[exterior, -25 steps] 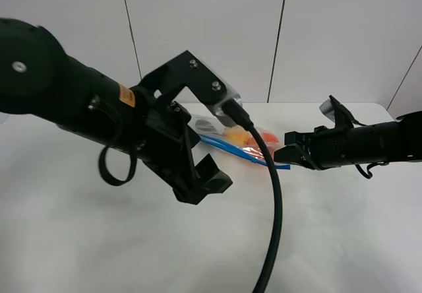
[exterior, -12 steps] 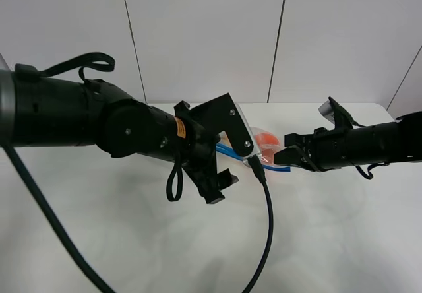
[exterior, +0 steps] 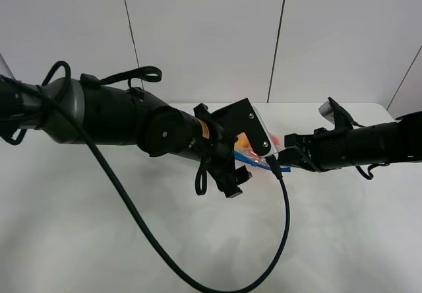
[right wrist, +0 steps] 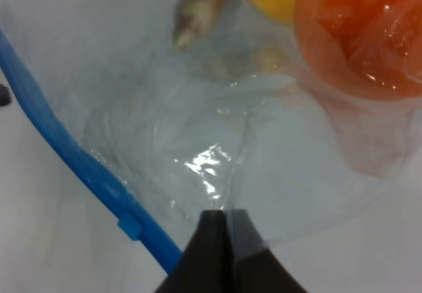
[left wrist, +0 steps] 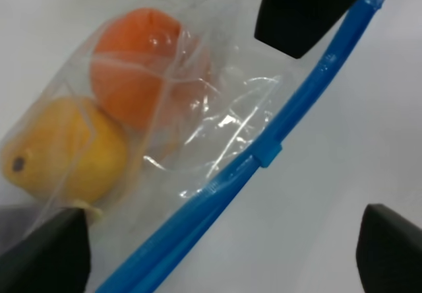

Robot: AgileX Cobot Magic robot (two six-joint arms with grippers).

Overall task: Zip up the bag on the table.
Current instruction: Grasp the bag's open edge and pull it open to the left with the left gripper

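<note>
My left gripper should turn and move about 2 cm across, and only then close on the zipper strip, since the blue strip runs diagonally between its open fingers.
The bag is clear crinkly plastic lying on the white table, with an orange and a yellow lemon inside. Its blue zipper strip carries a small slider. My left gripper hovers open over the strip, one finger on each side of it. In the exterior high view the left gripper covers most of the bag. My right gripper is shut on the bag's clear plastic near the zipper strip and the right gripper holds that end.
A black cable hangs from the left wrist and loops over the table in front of the bag. White wall panels stand behind the table's far edge.
My left arm has swung right and down until its open gripper sits over the bag. The right gripper has kept its hold and not moved.
</note>
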